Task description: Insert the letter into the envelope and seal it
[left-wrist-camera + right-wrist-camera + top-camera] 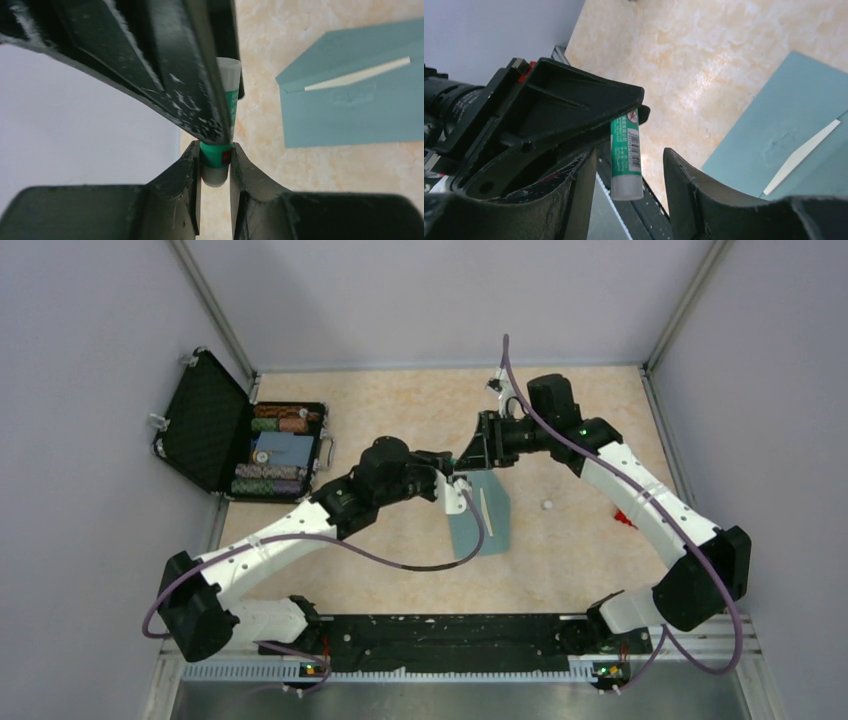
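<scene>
My right gripper grabs the glue stick (216, 156) by its free white end (229, 73) next, since the opposite end is between my left gripper's fingers.
The teal envelope (482, 518) lies flat on the table in the middle, also in the left wrist view (350, 112) and the right wrist view (784, 115). A narrow beige strip of the letter (357, 75) shows at its opening. My left gripper (215, 147) is shut on a green and white glue stick (216, 156) and holds it above the table, just beyond the envelope's far edge. My right gripper (629, 154) is open, its fingers on either side of the stick's white end (626, 185) without touching it.
An open black case (215, 425) holding poker chips stands at the left edge. A small white object (546, 505) and a red scrap (625, 518) lie on the table to the right of the envelope. Grey walls enclose the table.
</scene>
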